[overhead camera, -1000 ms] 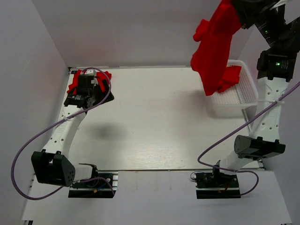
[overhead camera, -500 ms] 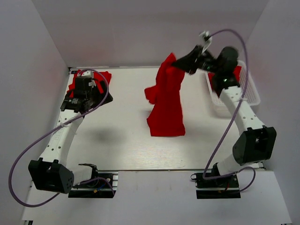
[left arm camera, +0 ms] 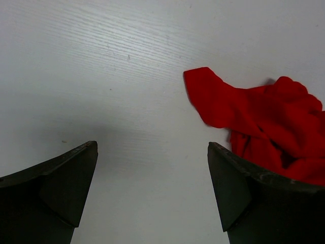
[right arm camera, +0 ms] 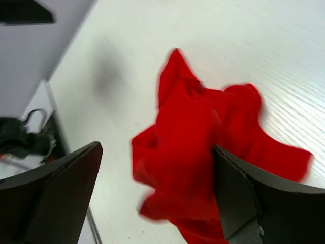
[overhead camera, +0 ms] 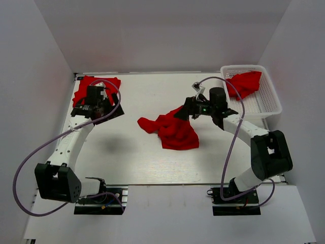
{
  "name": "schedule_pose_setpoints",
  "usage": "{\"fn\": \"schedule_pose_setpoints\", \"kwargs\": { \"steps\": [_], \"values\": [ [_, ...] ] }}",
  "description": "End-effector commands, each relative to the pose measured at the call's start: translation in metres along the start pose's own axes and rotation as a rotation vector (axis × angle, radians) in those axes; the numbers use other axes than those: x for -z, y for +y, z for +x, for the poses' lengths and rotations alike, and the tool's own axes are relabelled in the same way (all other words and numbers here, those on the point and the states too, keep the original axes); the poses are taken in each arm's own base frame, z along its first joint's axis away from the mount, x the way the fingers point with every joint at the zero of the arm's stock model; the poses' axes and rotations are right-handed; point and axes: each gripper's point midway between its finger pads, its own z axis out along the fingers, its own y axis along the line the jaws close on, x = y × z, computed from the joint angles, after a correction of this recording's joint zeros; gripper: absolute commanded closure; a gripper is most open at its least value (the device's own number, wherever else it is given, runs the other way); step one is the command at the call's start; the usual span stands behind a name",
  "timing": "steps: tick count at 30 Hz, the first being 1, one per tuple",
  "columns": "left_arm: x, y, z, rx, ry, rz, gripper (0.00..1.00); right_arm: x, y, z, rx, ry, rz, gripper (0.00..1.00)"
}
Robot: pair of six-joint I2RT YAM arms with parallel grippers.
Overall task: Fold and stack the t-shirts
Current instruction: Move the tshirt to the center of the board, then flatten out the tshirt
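My left gripper picks up the crumpled t-shirt by its end that sticks out next, and my right gripper will take the opposite edge, to spread the shirt for folding.
A crumpled red t-shirt [overhead camera: 172,129] lies in a loose heap on the middle of the white table; it also shows in the right wrist view [right arm camera: 203,152] and the left wrist view [left arm camera: 264,127]. My right gripper [overhead camera: 185,113] [right arm camera: 157,147] hovers just over the shirt's far right edge, jaws wide open, the cloth blurred below them and not pinched. At the far left corner lies another red t-shirt [overhead camera: 99,84]. My left gripper [overhead camera: 101,107] [left arm camera: 152,146] sits beside it, open over bare table with nothing between its fingers.
A white mesh basket [overhead camera: 264,104] stands at the back right with a further red t-shirt [overhead camera: 246,84] inside. White walls close in the table on the left, back and right. Purple cables loop from both arms.
The right arm swung the hanging red t-shirt from above the basket down to the table's middle, then opened its jaws; the shirt now lies slumped on the table. The left arm barely moved.
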Motion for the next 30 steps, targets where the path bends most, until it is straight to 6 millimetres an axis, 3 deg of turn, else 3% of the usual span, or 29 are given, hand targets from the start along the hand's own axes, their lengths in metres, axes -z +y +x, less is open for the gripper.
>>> {"fn": "schedule_pose_setpoints", "kwargs": {
  "steps": [1, 4, 5, 6, 9, 10, 11, 13, 14, 16, 18, 21, 24, 27, 28, 30],
  "values": [
    [-0.014, -0.001, 0.015, -0.006, 0.067, 0.01, 0.0, 0.009, -0.03, -0.012, 0.022, 0.024, 0.214, 0.1],
    [-0.024, -0.001, 0.023, -0.014, 0.11, 0.01, 0.0, 0.024, -0.037, -0.034, 0.048, -0.04, 0.342, 0.1],
    [-0.026, 0.0, 0.024, -0.014, 0.119, 0.006, 0.0, 0.037, -0.037, -0.04, 0.049, -0.068, 0.409, 0.1],
    [-0.026, 0.0, 0.024, -0.014, 0.119, 0.006, 0.0, 0.038, -0.037, -0.04, 0.046, -0.069, 0.41, 0.1],
    [-0.032, -0.007, 0.022, -0.021, 0.12, 0.025, 0.0, 0.063, -0.037, -0.044, 0.037, -0.115, 0.522, 0.1],
    [-0.035, -0.007, 0.025, -0.02, 0.135, 0.028, 0.0, 0.076, -0.051, -0.044, 0.014, -0.142, 0.632, 0.1],
    [-0.035, -0.008, 0.023, -0.029, 0.127, 0.033, 0.0, 0.09, -0.048, -0.046, -0.002, -0.165, 0.684, 0.1],
    [-0.044, -0.008, 0.027, -0.028, 0.149, 0.034, 0.0, 0.121, -0.069, -0.043, -0.07, -0.211, 0.9, 0.1],
    [-0.047, -0.012, 0.028, -0.035, 0.149, 0.04, 0.0, 0.137, -0.069, -0.032, -0.1, -0.192, 0.962, 0.1],
    [-0.053, -0.014, 0.023, -0.036, 0.148, 0.041, 0.0, 0.159, -0.07, -0.031, -0.145, -0.241, 1.06, 0.1],
    [-0.065, -0.023, 0.033, -0.068, 0.186, 0.053, 0.0, 0.18, -0.074, -0.009, -0.189, -0.22, 1.158, 0.1],
    [-0.085, -0.032, 0.041, -0.12, 0.231, 0.056, 0.0, 0.184, -0.071, 0.02, -0.209, -0.152, 1.152, 0.1],
    [-0.102, -0.051, 0.053, -0.183, 0.277, 0.072, 0.0, 0.175, -0.066, 0.049, -0.215, -0.084, 1.067, 0.1],
    [-0.111, -0.06, 0.055, -0.237, 0.281, 0.066, 0.0, 0.171, -0.067, 0.078, -0.224, -0.035, 1.028, 0.1],
    [-0.114, -0.07, 0.053, -0.296, 0.26, 0.095, 0.0, 0.17, -0.065, 0.083, -0.224, -0.031, 1.009, 0.1],
    [-0.117, -0.071, 0.058, -0.348, 0.268, 0.096, 0.0, 0.17, -0.066, 0.092, -0.233, -0.012, 1.009, 0.1]
  ]
}}
